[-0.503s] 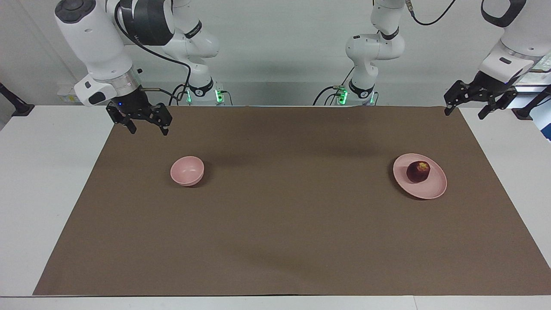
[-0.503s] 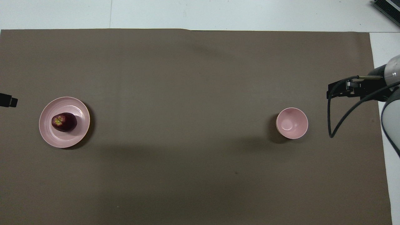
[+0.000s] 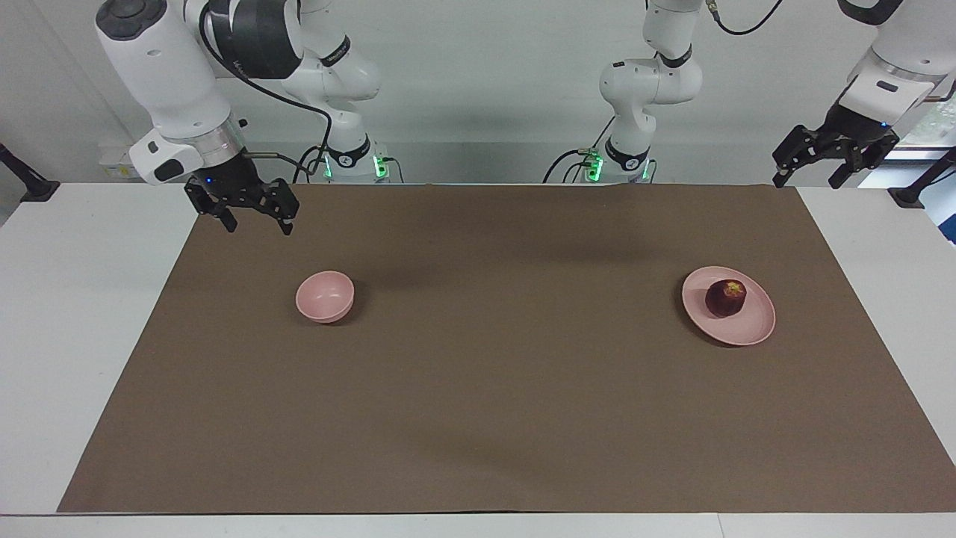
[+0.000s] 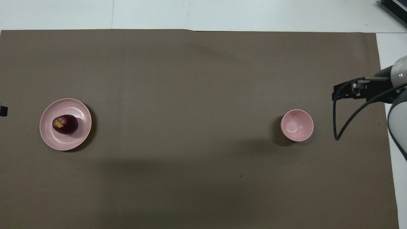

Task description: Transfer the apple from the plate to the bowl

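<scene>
I should pick up the apple by its round sides with my left gripper next, to move it off the plate toward the bowl (image 4: 297, 125).
A dark red apple (image 3: 725, 297) (image 4: 65, 124) with a yellowish patch lies on the flat pale pink plate (image 3: 753, 326) (image 4: 63, 143), toward the left arm's end of the brown mat. The small deep pink bowl (image 3: 324, 297) (image 4: 297, 125) stands with nothing in it toward the right arm's end. My left gripper (image 3: 806, 179) hangs open and holds nothing, high over the mat's corner by the plate's end. Above the mat's corner close to the bowl, my right gripper (image 3: 258, 224) is open too and holds nothing.
The brown mat (image 3: 485, 388) covers most of the white table (image 3: 75, 299). A black cable (image 4: 337, 127) loops down from the right arm beside the bowl. White table strips border the mat at both ends.
My left gripper has risen and drawn back toward the table's end; only its tip still shows at the overhead view's edge. The right arm, apple, plate and bowl have not moved.
</scene>
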